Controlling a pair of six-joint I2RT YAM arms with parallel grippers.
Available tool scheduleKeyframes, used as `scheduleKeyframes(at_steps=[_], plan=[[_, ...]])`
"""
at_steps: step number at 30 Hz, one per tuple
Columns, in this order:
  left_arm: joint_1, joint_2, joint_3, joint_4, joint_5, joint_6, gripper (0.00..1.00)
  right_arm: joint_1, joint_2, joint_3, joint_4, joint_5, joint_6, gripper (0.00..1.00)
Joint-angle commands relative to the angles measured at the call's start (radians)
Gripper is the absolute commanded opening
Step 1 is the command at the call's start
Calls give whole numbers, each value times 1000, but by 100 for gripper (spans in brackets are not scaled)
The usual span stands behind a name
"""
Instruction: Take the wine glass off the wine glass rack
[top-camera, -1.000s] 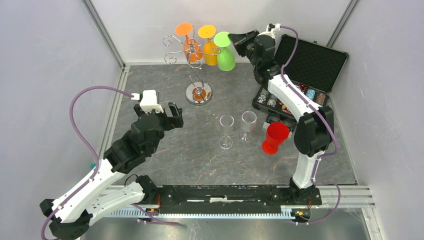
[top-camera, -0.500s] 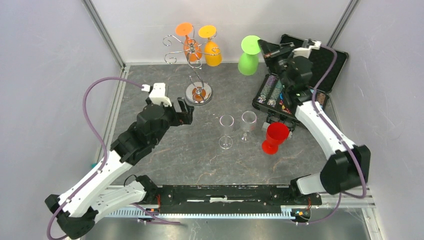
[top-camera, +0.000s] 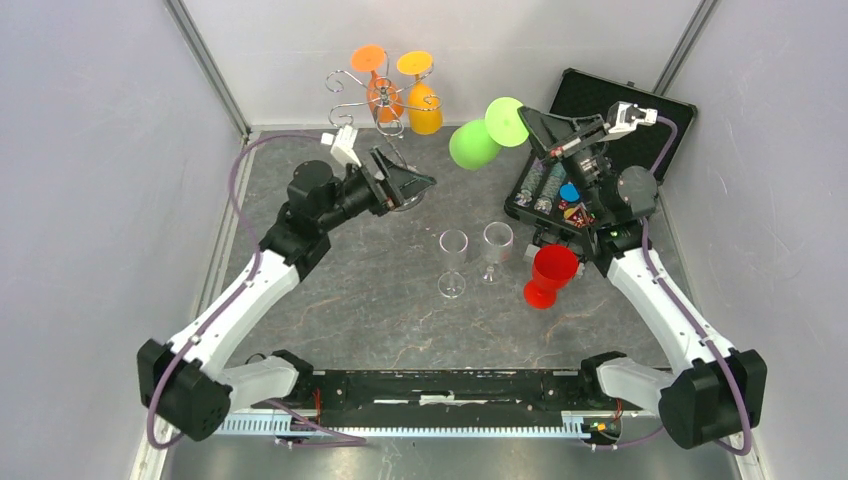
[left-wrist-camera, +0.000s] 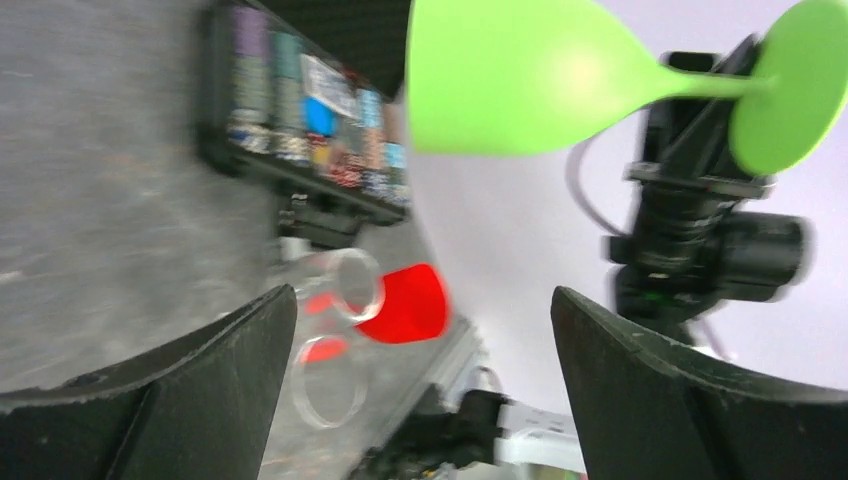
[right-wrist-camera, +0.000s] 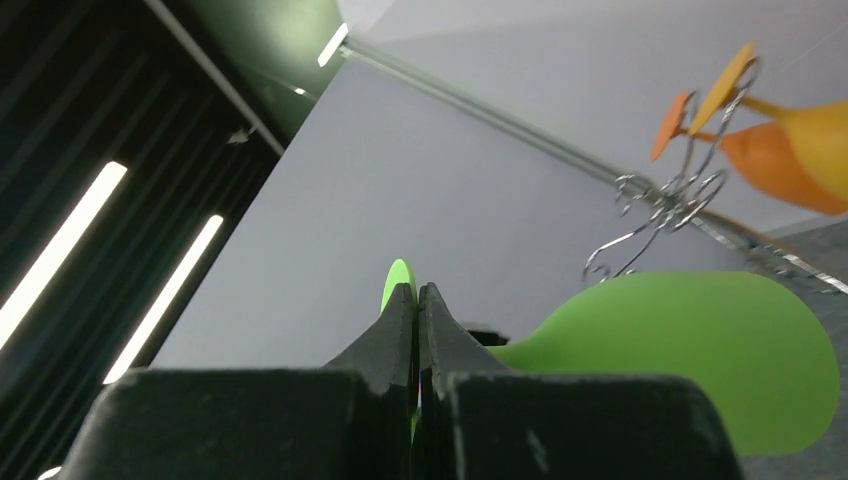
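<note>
The foot of the green wine glass is still held in my right gripper and has to come free to stand on the tabletop, so my left gripper will grab the glass by its bowl's rim (top-camera: 457, 156) (left-wrist-camera: 420, 92) next.
The silver wine glass rack (top-camera: 370, 100) stands at the back of the table with an orange glass (top-camera: 382, 92) and a yellow glass (top-camera: 422, 98) hanging on it. My right gripper (top-camera: 528, 118) is shut on the round foot of a green wine glass (top-camera: 472, 143), held in the air clear of the rack, bowl pointing left. The glass also shows in the right wrist view (right-wrist-camera: 700, 350) and in the left wrist view (left-wrist-camera: 530, 80). My left gripper (top-camera: 425, 183) is open and empty, raised near the rack's base, pointing right toward the green glass.
Two clear glasses (top-camera: 453, 262) (top-camera: 496, 250) and a red glass (top-camera: 550, 275) stand mid-table. An open black case (top-camera: 620, 120) with small items lies at the back right. Grey walls close in on both sides and the back.
My right gripper has carried the green glass off the rack, to the right, and tipped it sideways. My left arm has swung up and back toward the rack base.
</note>
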Motion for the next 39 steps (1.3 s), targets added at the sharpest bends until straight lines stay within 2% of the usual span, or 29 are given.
scheduleKeyframes(at_steps=[1,5,8,15,21,26,33,39], plan=[[13,121,33,432,306,-368,100,1,-43,-34,252,-172,212,0],[14,257,20,825,410,-692,100,2,-50,-56,321,-242,289,0],[11,301,0,984,396,-808,98,2,-62,-93,360,-255,320,0],[8,262,-23,920,361,-768,89,1,-56,-129,447,-270,384,0],[8,216,-33,911,362,-768,68,1,-68,-162,441,-238,379,0],[0,189,-43,936,371,-798,54,1,-63,-205,442,-186,376,0],[-5,171,-40,981,397,-825,22,0,-37,-287,516,-122,434,0],[-6,147,-32,968,388,-792,5,-4,-16,-303,561,-98,453,0]])
